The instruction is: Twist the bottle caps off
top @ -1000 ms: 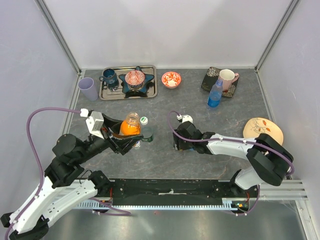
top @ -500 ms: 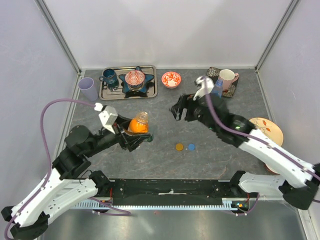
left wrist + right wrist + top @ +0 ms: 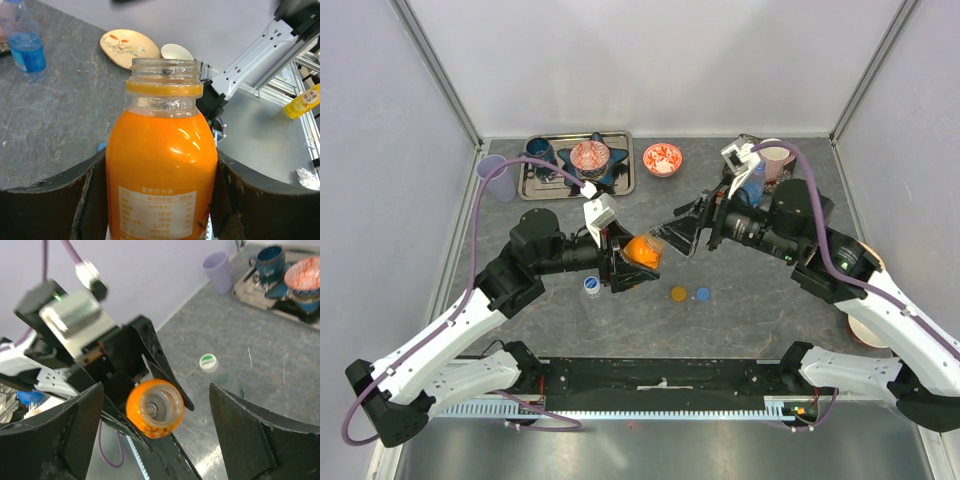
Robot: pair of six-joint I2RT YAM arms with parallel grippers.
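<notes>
The right gripper grips the orange bottle's open neck (image 3: 656,241) (image 3: 160,405) from the opening's side next, to set it upright and so that the left gripper releases the bottle's body.
My left gripper (image 3: 635,255) is shut on the orange bottle (image 3: 643,249) and holds it above the table, tipped with its open mouth toward the right gripper. In the left wrist view the uncapped orange bottle (image 3: 161,150) fills the gap between the fingers (image 3: 55,200). My right gripper (image 3: 673,238) is open and empty, facing the bottle's mouth (image 3: 155,407) from a short way off. The orange cap (image 3: 679,294) and the blue cap (image 3: 703,294) lie on the table. A capped clear bottle (image 3: 592,290) stands below the left arm; its cap (image 3: 207,361) is white and green. The blue bottle (image 3: 750,190) stands at the back right. The second clear bottle is near the first.
A metal tray (image 3: 620,185) with a teal mug and a star dish is at the back left, a lilac cup (image 3: 496,178) beside it. A red patterned bowl (image 3: 663,158) sits at back centre, a pink mug (image 3: 775,155) on a dark mat, a wooden plate (image 3: 845,250) at right.
My left arm has lowered the orange bottle, carried it right and tipped it. My right arm rose from the table and now faces the bottle's mouth; the two caps lie uncovered.
</notes>
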